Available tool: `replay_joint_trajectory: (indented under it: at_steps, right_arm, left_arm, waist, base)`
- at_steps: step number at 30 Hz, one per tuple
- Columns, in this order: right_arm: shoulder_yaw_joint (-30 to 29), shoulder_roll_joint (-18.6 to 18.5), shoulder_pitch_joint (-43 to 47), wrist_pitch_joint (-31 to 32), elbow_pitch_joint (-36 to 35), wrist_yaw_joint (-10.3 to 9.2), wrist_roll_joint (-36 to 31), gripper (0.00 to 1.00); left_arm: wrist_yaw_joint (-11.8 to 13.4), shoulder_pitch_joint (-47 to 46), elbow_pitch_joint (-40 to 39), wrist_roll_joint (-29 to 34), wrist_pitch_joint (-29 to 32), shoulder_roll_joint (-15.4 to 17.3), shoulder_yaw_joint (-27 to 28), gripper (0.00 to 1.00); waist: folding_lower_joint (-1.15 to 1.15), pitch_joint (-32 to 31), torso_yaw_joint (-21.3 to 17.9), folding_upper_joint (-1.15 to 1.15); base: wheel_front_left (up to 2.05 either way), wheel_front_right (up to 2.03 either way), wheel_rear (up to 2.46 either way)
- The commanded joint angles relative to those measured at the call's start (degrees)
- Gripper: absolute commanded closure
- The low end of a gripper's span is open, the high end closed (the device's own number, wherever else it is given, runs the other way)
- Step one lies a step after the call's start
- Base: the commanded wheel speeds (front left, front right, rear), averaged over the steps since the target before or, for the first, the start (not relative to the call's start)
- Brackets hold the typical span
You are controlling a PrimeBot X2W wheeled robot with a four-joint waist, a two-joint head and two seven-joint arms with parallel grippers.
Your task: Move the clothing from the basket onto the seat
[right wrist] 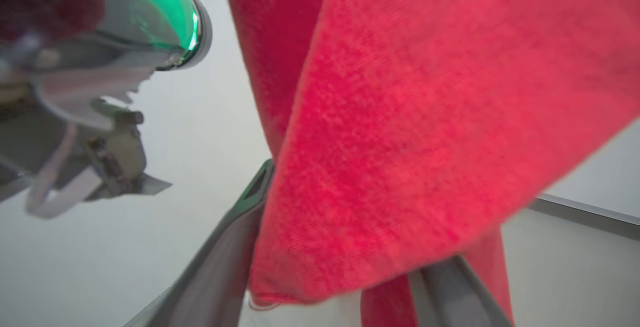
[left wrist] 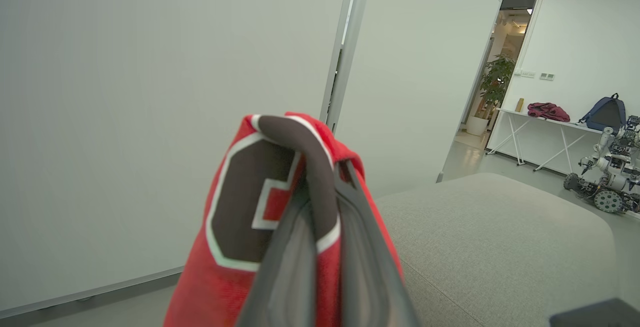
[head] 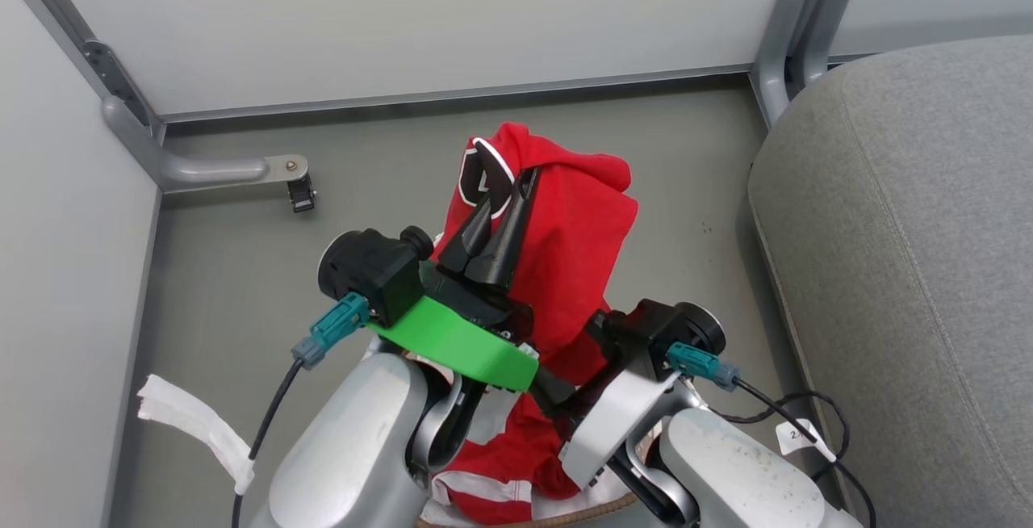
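The right gripper grabs the red jersey by its loose hanging edge [right wrist: 348,267] next, to bring the jersey onto the seat.
A piece of the clothing [head: 565,245], a red jersey with a black white-outlined number, hangs in the air with my left gripper [head: 504,197] shut on its top fold. In the left wrist view the dark fingers [left wrist: 350,247] pinch the jersey [left wrist: 240,207] by the number. My right gripper [right wrist: 357,217] stands open low behind the hanging cloth, and red fabric [right wrist: 400,117] drapes between its two spread fingers. More red and white clothing [head: 492,479] lies in the basket, whose brown rim [head: 549,518] shows at the bottom edge. The grey seat [head: 912,270] fills the right side.
Pale partition walls [head: 403,19] stand close ahead and to the left, with a metal foot and caster [head: 294,185] on the floor. A white tape strip [head: 194,423] hangs from my left arm's cable at lower left. A cable with a tag [head: 799,435] trails beside the seat. Another robot [left wrist: 610,182] stands far off.
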Motion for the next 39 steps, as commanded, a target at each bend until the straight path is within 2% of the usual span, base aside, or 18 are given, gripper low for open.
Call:
replay_joint_trajectory:
  at_steps: [1,2,10,12,13,20,25,26,34,39]
  right_arm:
    - [0.00,-0.22,-0.68,-0.11,0.45,-0.05,-0.58,0.60]
    - [0.35,-0.21,-0.83,-0.11,0.81,-0.05,-0.85,1.00]
    - [-3.16,-0.24,1.09,-0.12,-0.01,-0.06,-0.69,1.00]
    - [-4.58,-0.22,1.78,-0.11,-0.52,-0.06,-1.20,1.00]
    - [-5.33,-0.23,2.19,-0.12,-0.77,-0.06,-1.70,1.00]
    - [-11.90,-0.17,5.15,-0.12,-2.98,-0.05,-4.63,1.00]
    - [-16.03,-0.17,6.12,-0.12,-6.24,-0.06,-6.19,1.00]
    - [-17.60,-0.18,6.77,-0.11,-7.42,-0.06,-6.73,1.00]
    - [-22.25,-0.16,8.95,-0.12,-10.61,-0.05,-7.96,1.00]
    - [-27.65,-0.14,11.73,-0.12,-13.43,-0.05,-8.94,1.00]
  left_arm:
    - [-0.13,-0.28,-0.06,-0.45,-0.06,0.01,0.00,1.00]
    - [-0.13,-0.30,-0.05,-0.45,-0.06,0.00,-0.07,1.00]
    - [-0.13,1.23,2.23,1.00,-0.06,0.36,1.65,1.00]
    - [-0.13,1.47,2.77,1.85,-0.06,0.59,2.46,0.52]
    - [-0.13,1.91,3.49,2.50,-0.05,0.90,2.66,0.00]
    - [-0.12,3.79,4.91,5.54,-0.05,1.11,4.41,0.00]
    - [-0.12,5.29,5.42,7.23,-0.05,1.60,4.91,0.00]
    - [-0.12,5.93,5.50,7.67,-0.05,1.81,4.94,0.00]
    - [-0.12,7.35,5.50,9.77,-0.05,2.27,4.74,0.00]
    - [-0.12,5.16,6.50,8.54,-0.05,1.95,0.54,0.00]
  waist:
    - [0.00,0.09,0.21,0.00]
    - [0.00,0.15,0.30,0.00]
    - [0.00,0.28,-1.21,0.00]
    - [0.00,0.21,-2.48,0.00]
    - [0.00,0.18,-3.42,0.00]
    - [0.00,0.59,-10.92,0.00]
    - [0.00,1.15,-17.95,0.00]
    - [0.00,1.29,-20.52,0.00]
    - [0.00,1.94,-30.46,0.00]
    - [0.00,3.50,-31.48,0.00]
  base:
    - [0.00,0.00,0.00]
    - [0.00,0.00,0.00]
    - [0.00,0.00,0.00]
    - [0.00,0.00,0.00]
    - [0.00,0.00,0.00]
    - [0.00,0.00,0.00]
    - [0.00,0.00,0.00]
    - [0.00,0.00,0.00]
    - [0.00,0.00,0.00]
    - [0.00,0.00,0.00]
